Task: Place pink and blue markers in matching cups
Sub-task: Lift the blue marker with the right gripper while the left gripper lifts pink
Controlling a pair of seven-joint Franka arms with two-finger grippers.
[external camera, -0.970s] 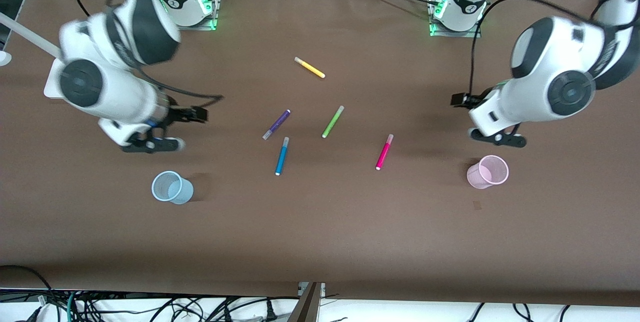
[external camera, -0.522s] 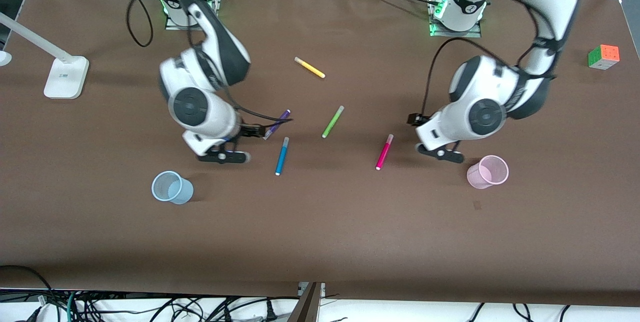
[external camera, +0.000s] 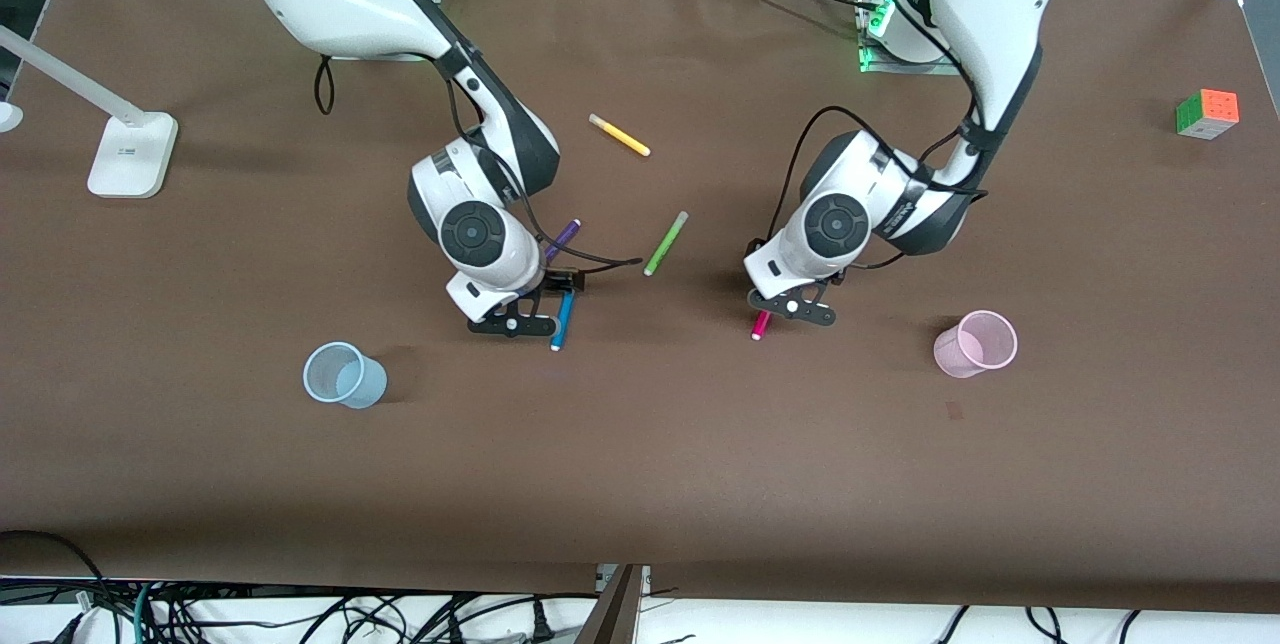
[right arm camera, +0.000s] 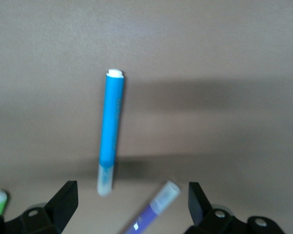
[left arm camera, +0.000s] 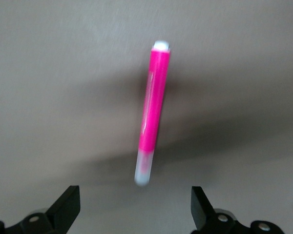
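I should lower my left gripper first: its fingers, above and short of the pink marker's pale cap, would miss.
The blue marker lies on the brown table, partly under my right gripper, which is open low over it. In the right wrist view the blue marker lies just ahead of the open right gripper. The pink marker lies partly under my open left gripper. In the left wrist view the pink marker lies ahead of the open left gripper. The pale blue cup stands toward the right arm's end. The pale pink cup stands toward the left arm's end.
A purple pen lies close beside the blue marker and shows between the right fingers. A lime-green pen and a yellow pen lie mid-table. A lamp base and a colour cube sit at the table's ends.
Both arms have swung in from the table's ends toward the middle and come down. The right gripper is now over the blue marker, the left over the pink marker. The markers and cups have not moved.
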